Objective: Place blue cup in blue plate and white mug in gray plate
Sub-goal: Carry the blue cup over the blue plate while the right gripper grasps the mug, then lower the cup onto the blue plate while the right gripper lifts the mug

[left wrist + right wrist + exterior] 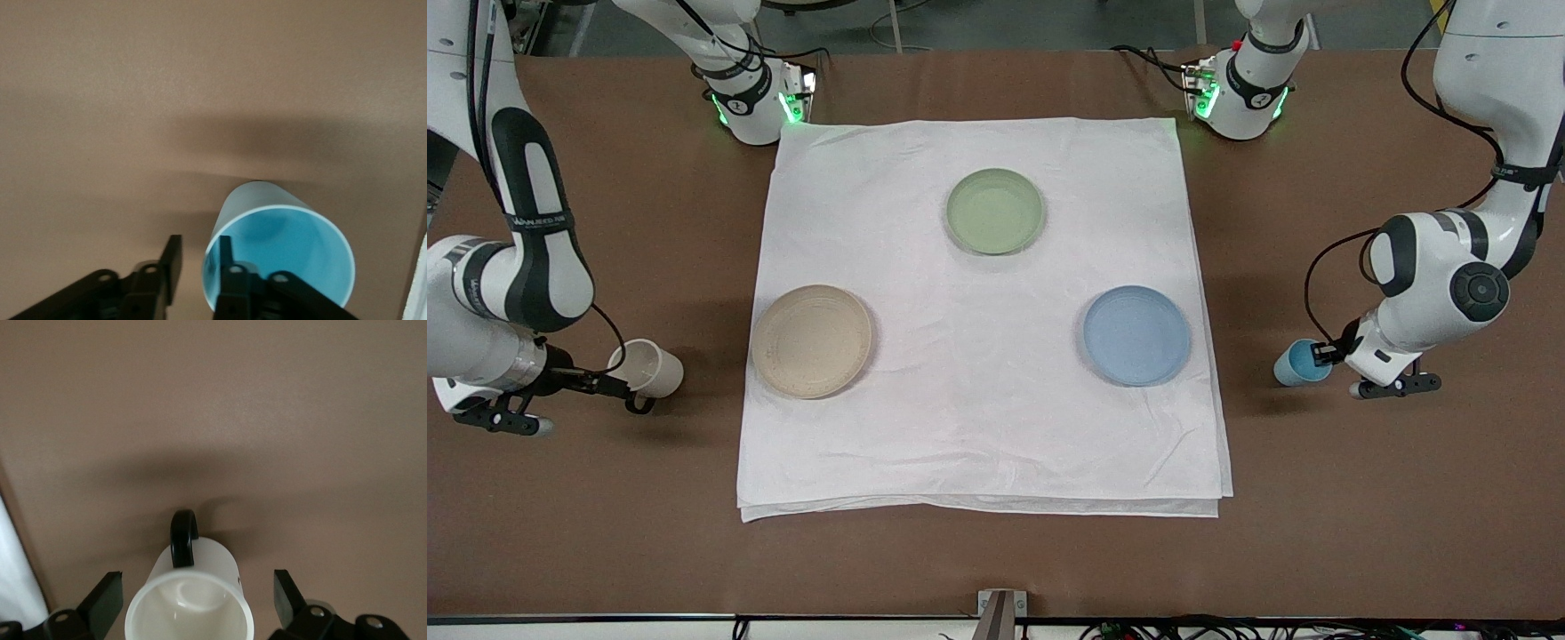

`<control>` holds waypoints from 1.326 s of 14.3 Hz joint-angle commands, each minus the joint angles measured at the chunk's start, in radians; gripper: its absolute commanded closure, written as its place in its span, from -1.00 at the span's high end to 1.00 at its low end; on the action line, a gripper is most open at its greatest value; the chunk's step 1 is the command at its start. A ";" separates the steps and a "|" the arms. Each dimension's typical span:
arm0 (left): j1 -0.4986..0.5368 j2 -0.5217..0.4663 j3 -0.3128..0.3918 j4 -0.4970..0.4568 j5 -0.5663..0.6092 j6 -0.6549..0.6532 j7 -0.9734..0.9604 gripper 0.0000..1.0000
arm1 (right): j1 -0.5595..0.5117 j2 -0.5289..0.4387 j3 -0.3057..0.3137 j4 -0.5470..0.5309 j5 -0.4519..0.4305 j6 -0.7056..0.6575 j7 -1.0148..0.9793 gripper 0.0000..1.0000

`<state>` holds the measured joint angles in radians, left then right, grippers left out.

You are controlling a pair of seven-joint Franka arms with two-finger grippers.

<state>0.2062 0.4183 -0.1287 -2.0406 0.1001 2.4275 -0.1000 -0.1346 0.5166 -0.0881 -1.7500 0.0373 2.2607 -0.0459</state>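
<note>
I'll next grab the white mug by its black handle (183, 538) with my right gripper for the gray plate.
The blue cup (1298, 364) stands on the bare brown table beside the cloth, at the left arm's end. My left gripper (1323, 354) is closing at its rim. In the left wrist view one finger (227, 263) is inside the cup (287, 233) and the other is outside, apart from the wall. The white mug (649, 367) with a black handle stands on the brown table at the right arm's end. My right gripper (624, 380) is wide open above it, and the mug (193, 600) is still below the fingers (107, 595). The blue plate (1136, 335) and beige plate (811, 340) lie on the cloth.
A white cloth (978, 427) covers the middle of the table. A pale green plate (995, 212) lies on it, farther from the front camera than the other two plates. The arm bases (756, 102) stand at the cloth's corners.
</note>
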 commanded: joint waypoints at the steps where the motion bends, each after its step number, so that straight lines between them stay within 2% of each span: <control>1: 0.002 -0.030 -0.015 0.008 0.014 -0.008 0.008 -1.00 | -0.005 0.042 0.007 0.017 0.019 0.043 0.004 1.00; 5: -0.001 -0.110 -0.158 0.019 0.006 -0.094 -0.043 -1.00 | -0.010 0.097 0.010 0.015 0.021 0.091 0.001 0.99; 10: -0.005 -0.107 -0.342 0.027 0.010 -0.133 -0.257 -1.00 | -0.002 0.114 0.014 0.010 0.023 0.091 0.003 0.89; 12: -0.013 -0.104 -0.393 0.011 0.015 -0.133 -0.355 -1.00 | 0.000 0.114 0.014 0.009 0.026 0.083 0.008 0.85; 16: -0.097 -0.078 -0.405 -0.012 0.024 -0.107 -0.503 -1.00 | 0.001 0.112 0.030 0.007 0.029 0.039 0.011 0.79; 18: -0.116 -0.049 -0.404 -0.016 0.068 -0.082 -0.529 -1.00 | 0.000 0.112 0.028 0.007 0.056 0.027 0.008 0.65; 19: -0.114 -0.033 -0.405 -0.026 0.114 -0.068 -0.552 -0.99 | 0.001 0.112 0.030 0.009 0.058 0.017 0.008 0.49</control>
<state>0.0843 0.3554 -0.5308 -2.0547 0.1416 2.3246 -0.6113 -0.1313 0.6309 -0.0635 -1.7458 0.0675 2.3004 -0.0450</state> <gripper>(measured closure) 0.969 0.167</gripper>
